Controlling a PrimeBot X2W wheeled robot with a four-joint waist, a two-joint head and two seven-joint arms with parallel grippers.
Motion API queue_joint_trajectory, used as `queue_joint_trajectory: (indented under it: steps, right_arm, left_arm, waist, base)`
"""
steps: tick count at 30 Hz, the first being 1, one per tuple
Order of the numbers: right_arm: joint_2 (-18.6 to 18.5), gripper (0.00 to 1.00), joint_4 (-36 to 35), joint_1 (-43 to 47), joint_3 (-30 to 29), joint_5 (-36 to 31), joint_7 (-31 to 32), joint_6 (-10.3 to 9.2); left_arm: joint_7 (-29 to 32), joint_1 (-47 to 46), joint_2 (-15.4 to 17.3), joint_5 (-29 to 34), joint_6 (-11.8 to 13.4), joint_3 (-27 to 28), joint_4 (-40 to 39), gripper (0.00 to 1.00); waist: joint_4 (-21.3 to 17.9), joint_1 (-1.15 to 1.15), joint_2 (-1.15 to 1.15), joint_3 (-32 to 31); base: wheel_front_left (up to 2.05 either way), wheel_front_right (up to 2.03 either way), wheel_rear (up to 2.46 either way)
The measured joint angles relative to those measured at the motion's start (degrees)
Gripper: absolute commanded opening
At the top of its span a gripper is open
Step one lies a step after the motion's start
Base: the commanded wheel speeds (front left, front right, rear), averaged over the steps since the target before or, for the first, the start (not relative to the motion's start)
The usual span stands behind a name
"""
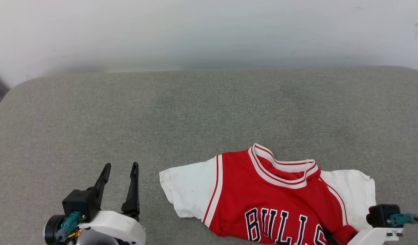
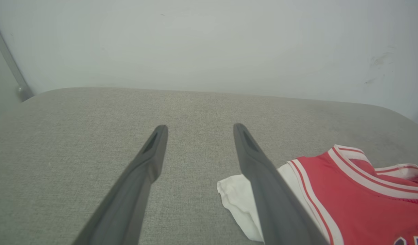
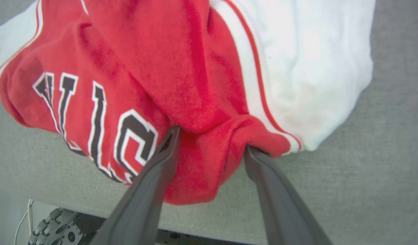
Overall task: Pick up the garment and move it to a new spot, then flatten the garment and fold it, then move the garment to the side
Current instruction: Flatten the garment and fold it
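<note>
My left gripper grabs the rumpled cuff edge of its white sleeve [image 1: 165, 185] next, since the jersey's red body [image 1: 246, 183] lies broad and slack on the cushion.
The garment [image 1: 270, 190] is a red jersey with white sleeves and black "BULLS" lettering. It lies crumpled, front up, at the near right of the grey cushioned surface [image 1: 195, 112]. My right gripper [image 3: 211, 140] stands open at the jersey's near hem, and a bunched red fold sits between its spread fingers [image 3: 151, 183]. In the head view the right gripper [image 1: 334, 238] is at the lower right, its fingertips buried in the cloth. My left gripper [image 1: 121, 165] is open and holds nothing, just left of the white sleeve. The left wrist view shows that left gripper [image 2: 200, 127] over bare fabric, with the garment [image 2: 348, 190] to its right.
A pale wall [image 1: 209, 34] rises behind the cushion's far edge. The cushion's near edge [image 3: 59, 200] runs under the jersey hem, with the robot's base [image 3: 52, 224] and a cable below it. Bare grey surface stretches left of and beyond the jersey.
</note>
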Motion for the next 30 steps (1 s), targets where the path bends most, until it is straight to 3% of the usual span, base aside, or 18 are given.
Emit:
queue_joint_trajectory:
  steps: [7, 15, 19, 23, 30]
  right_arm:
    - [0.92, 1.0, -4.82, 0.22, -3.13, -2.92, -15.17, 0.0]
    - [1.18, 1.0, -8.22, -1.21, -5.34, -3.33, -21.16, 0.0]
    - [0.68, 1.0, -9.25, -4.13, -9.46, -3.0, -18.27, 0.0]
    - [-2.42, 1.0, -9.45, -7.08, -12.98, -1.83, -13.25, 0.0]
    - [-9.2, 1.0, -4.76, -11.87, -14.51, 1.9, 1.56, 0.0]
  left_arm:
    - [0.22, 1.07, 0.46, -0.48, 0.25, 0.14, -0.04, 1.0]
    - [0.44, 1.08, 0.85, -0.77, 0.49, 0.23, -0.44, 1.0]
    - [0.19, 0.71, 0.79, -0.85, 0.48, 0.3, -0.43, 1.0]
    - [-0.26, -0.23, 0.62, -0.86, 0.16, 0.27, -0.08, 1.0]
    - [-1.15, -1.69, 0.02, -0.92, -0.01, 0.36, 0.08, 1.0]
  waist:
    - [-0.26, 0.0, 0.0, -0.87]
    - [-0.65, 0.0, 0.0, -1.18]
    - [-0.35, 0.0, 0.0, -0.72]
    - [0.31, 0.0, 0.0, -0.02]
    - [0.87, 0.0, 0.0, 2.45]
  base:
    - [0.0, 0.0, 0.0]
    - [0.0, 0.0, 0.0]
    - [0.0, 0.0, 0.0]
    - [0.0, 0.0, 0.0]
    - [0.0, 0.0, 0.0]
